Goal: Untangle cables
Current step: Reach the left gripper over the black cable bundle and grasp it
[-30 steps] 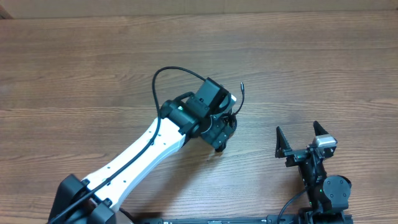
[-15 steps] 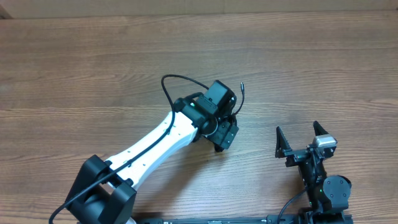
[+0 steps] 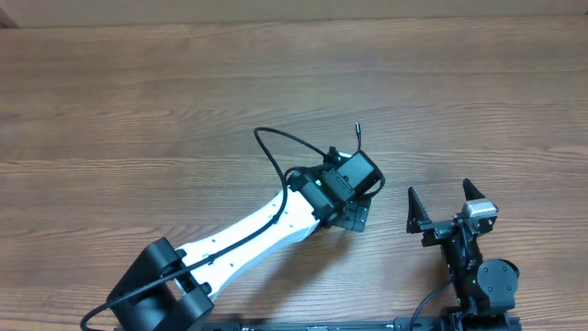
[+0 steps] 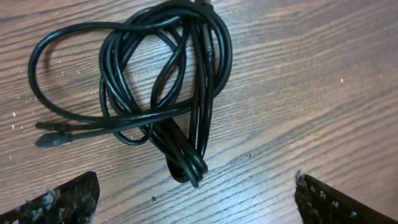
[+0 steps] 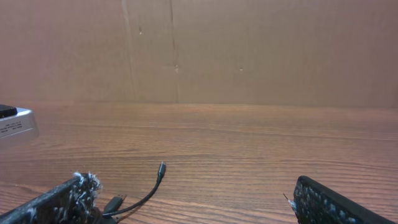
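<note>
I should next use my left gripper to grab the cables by the bundle's near end (image 4: 187, 160). The loops and plug ends then stay free to untangle.
The cables (image 4: 163, 82) lie as a tangled bundle of thin black loops on the wooden table in the left wrist view, with two plug ends (image 4: 55, 133) pointing left. My left gripper (image 4: 196, 206) is open and hovers just above the bundle's near end, touching nothing. In the overhead view the left gripper (image 3: 352, 204) covers most of the bundle, and only one cable end (image 3: 356, 134) sticks out behind it. My right gripper (image 3: 446, 208) is open and empty to the right of the bundle. The right wrist view shows a cable tip (image 5: 159, 172) farther off, seen between the open right gripper's fingers (image 5: 193, 208).
The left arm's own thicker black wire (image 3: 272, 147) arcs up behind its wrist. A brown cardboard wall (image 5: 249, 50) stands at the far edge of the wooden table (image 3: 138, 110).
My left arm has swung to the right over the cable bundle. The cable end sticking out and the right arm have not moved.
</note>
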